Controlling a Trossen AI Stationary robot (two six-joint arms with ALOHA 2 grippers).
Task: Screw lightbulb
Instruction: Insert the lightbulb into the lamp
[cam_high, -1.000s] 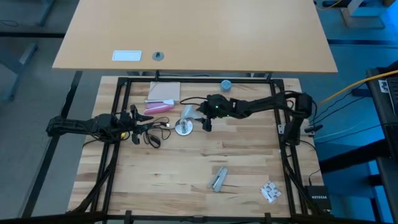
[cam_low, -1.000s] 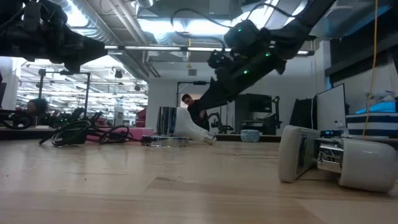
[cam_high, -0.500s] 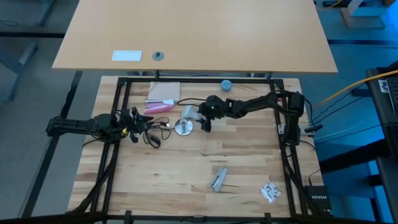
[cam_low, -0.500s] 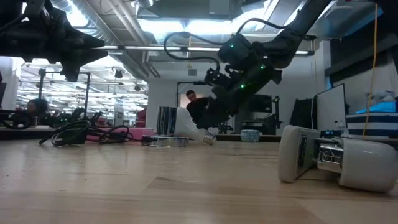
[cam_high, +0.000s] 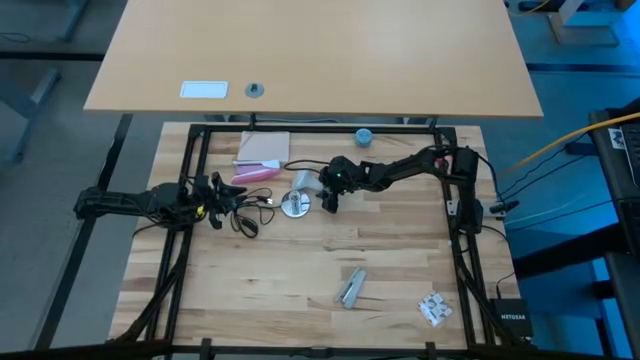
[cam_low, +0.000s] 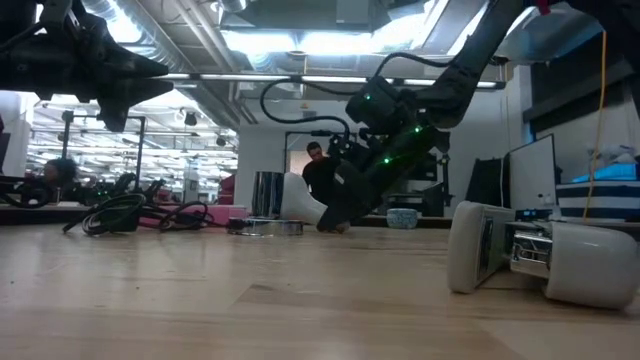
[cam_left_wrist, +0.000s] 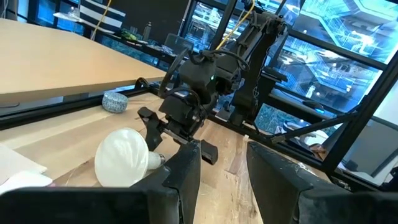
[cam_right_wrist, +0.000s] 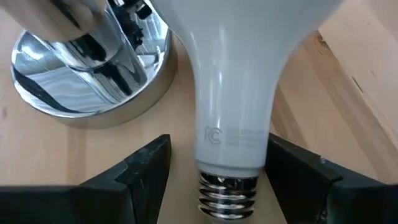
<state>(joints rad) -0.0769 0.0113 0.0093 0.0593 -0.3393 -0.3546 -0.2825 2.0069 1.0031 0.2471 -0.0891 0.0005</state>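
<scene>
I should next use my right gripper to grab the lightbulb by its pale neck (cam_right_wrist: 231, 140), so the lightbulb's threaded base (cam_right_wrist: 227, 196) stays free to screw into the chrome socket.
The white lightbulb (cam_high: 305, 181) lies on its side on the table, with its threaded base (cam_right_wrist: 227, 190) toward my right gripper. It also shows in the low view (cam_low: 298, 198) and the left wrist view (cam_left_wrist: 123, 159). My right gripper (cam_high: 328, 197) is open and low at the table. Its fingers stand on either side of the bulb's pale neck (cam_right_wrist: 231, 140). My left gripper (cam_left_wrist: 225, 171) is open and empty. It hovers over the table's left part (cam_high: 214, 190), above a black cable bundle. My right gripper straddles the bulb's neck just above the threads, its fingers lying across the neck. One finger (cam_right_wrist: 292, 171) stands right at the neck's edge and I cannot tell whether it touches. The other finger (cam_right_wrist: 146, 171) stands clear of the neck.
A shiny round metal base (cam_high: 294, 205) stands right beside the bulb (cam_right_wrist: 93, 68). A black cable bundle (cam_high: 240, 212), a pink object (cam_high: 254, 173) and a paper sheet (cam_high: 262, 148) lie at the left. A blue round object (cam_high: 363, 136) lies at the far edge. A metal piece (cam_high: 351, 287) and a white device (cam_low: 540, 255) lie near.
My right gripper has gone down and toward the table's left, to the bulb. It now sits at table height with its fingers around the bulb's neck. The bulb has stayed where it lay.
</scene>
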